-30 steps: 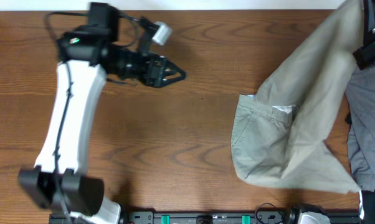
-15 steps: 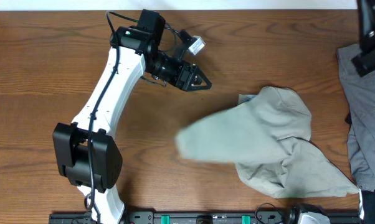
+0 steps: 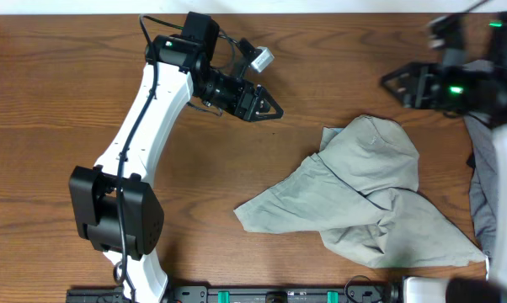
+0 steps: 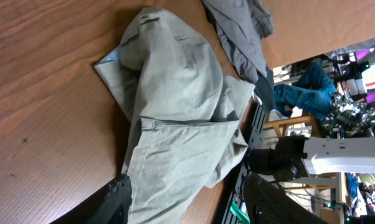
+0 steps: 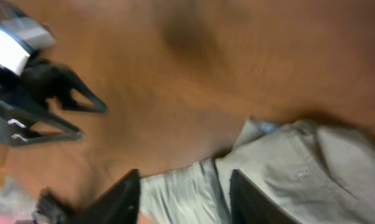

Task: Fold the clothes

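Observation:
I should next spread the shorts for folding, so I need to grab them with my right gripper by the bunched edge farthest from the black bar (image 3: 371, 123) (image 5: 306, 130).
The pale khaki-green shorts (image 3: 363, 194) lie crumpled on the wooden table, right of centre, with one leg spread out to the left; no gripper touches them. My left gripper (image 3: 268, 108) hovers open over bare wood up and to the left of them. In the left wrist view the shorts (image 4: 175, 93) lie ahead of the open fingers (image 4: 116, 199). My right gripper (image 3: 395, 84) is open above the shorts' upper edge and blurred. The right wrist view shows the shorts (image 5: 312, 168) below its spread fingers (image 5: 122, 199), nothing between them.
Darker grey garments (image 3: 482, 168) are heaped at the table's right edge, also in the left wrist view as a grey garment (image 4: 237, 31). A black rail (image 3: 279, 295) runs along the front edge. Bare wood (image 3: 34, 126) stretches to the left.
The shorts, held up at the far right a second ago, were let go and dropped flat on the table. The right gripper opened and moved left. The left arm swung right.

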Tool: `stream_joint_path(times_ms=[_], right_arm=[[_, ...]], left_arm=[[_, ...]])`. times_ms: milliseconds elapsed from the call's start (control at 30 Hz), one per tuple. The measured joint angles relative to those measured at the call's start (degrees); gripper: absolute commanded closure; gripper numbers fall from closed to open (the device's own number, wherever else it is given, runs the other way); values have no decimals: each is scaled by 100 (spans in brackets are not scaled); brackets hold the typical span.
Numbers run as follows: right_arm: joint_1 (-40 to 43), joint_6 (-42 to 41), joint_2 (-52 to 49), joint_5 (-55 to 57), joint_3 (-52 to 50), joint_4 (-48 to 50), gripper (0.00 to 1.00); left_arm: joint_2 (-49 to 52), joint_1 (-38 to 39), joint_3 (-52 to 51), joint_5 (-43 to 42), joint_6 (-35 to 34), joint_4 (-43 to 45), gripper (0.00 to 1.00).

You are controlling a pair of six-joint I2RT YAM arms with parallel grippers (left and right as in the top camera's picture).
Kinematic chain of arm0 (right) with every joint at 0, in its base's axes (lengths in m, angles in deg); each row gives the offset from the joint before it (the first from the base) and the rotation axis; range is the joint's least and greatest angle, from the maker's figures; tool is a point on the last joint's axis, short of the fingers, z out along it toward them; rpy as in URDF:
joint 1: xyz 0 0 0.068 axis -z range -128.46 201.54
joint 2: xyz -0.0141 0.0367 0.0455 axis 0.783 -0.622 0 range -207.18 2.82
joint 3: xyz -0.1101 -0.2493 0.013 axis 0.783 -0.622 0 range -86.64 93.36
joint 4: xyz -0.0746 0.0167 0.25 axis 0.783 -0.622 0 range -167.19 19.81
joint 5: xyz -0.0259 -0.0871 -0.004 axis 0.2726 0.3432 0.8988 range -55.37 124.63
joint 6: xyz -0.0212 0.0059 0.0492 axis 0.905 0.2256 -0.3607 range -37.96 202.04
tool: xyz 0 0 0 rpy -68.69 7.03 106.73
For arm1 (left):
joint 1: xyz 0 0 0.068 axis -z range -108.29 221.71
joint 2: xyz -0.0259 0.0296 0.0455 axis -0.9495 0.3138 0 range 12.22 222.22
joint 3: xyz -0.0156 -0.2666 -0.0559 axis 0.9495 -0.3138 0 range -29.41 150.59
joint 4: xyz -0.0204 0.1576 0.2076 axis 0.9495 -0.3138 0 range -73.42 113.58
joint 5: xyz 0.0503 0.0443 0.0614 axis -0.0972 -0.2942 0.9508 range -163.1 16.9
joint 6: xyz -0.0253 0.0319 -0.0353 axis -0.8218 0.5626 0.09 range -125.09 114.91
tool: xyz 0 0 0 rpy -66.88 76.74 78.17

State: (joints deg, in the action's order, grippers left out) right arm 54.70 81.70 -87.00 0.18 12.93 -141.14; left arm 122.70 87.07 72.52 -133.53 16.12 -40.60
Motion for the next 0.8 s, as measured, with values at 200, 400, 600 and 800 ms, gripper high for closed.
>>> stream_joint_path(times_ms=[200,400,600,800], right_arm=[[-782,564,-1180,116,-229,-103,39],[-1510,861,-2201,697,-251,-291,44],[-1805,1132,-2841,1121,-271,-702,39],[-1832,1222,-2885,1443,-535,-758,42]], left_arm=[[0,-28,0,284,-22,-363,40],[-55,-258,0,411,-24,-614,40],[-262,-577,0,431,-24,-627,40],[-389,-748,0,437,-24,-629,40]])
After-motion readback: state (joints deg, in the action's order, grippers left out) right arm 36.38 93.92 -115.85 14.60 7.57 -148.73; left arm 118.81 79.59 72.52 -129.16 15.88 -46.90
